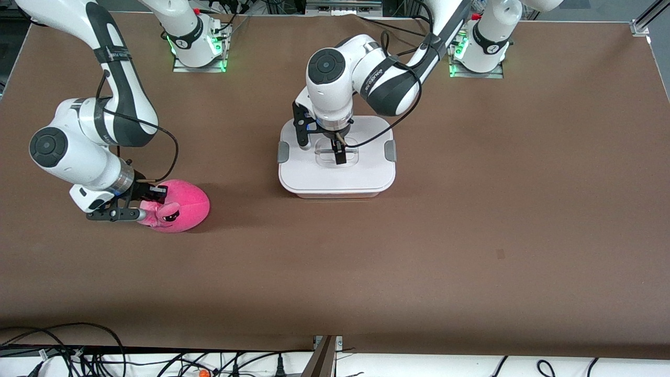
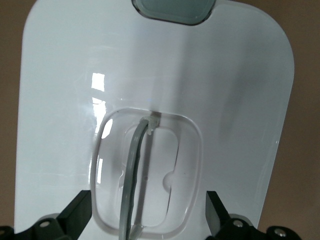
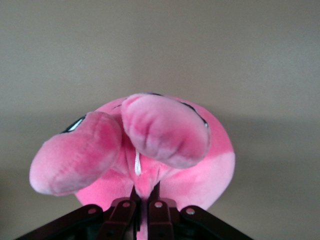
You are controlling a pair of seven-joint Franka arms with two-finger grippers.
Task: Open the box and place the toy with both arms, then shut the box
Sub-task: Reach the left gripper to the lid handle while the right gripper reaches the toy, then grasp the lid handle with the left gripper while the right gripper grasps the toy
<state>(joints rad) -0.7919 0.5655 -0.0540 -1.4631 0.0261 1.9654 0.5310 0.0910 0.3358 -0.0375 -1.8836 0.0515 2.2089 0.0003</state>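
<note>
I have the fingers of my left gripper beside the clear handle [image 2: 135,170] in the lid's hollow [image 2: 177,150]. I should close my left gripper on the handle now.
The box [image 1: 335,175] stands mid-table with its white lid on and a grey clip on each side [image 1: 283,152]. My left gripper [image 1: 339,152] is open just above the lid's clear recessed handle [image 2: 135,170]. Its black fingertips [image 2: 77,215] stand wide apart on either side of the recess, holding nothing. The pink toy [image 1: 178,207] lies toward the right arm's end of the table, nearer the front camera than the box. My right gripper [image 1: 152,201] is shut on a pinch of the toy's plush [image 3: 146,187], below its two lighter nubs [image 3: 165,130].
The arm bases [image 1: 199,47] stand along the table's edge farthest from the front camera. Cables and a metal bracket [image 1: 325,356] run along the edge nearest that camera. A small dark mark [image 1: 500,254] shows on the brown tabletop.
</note>
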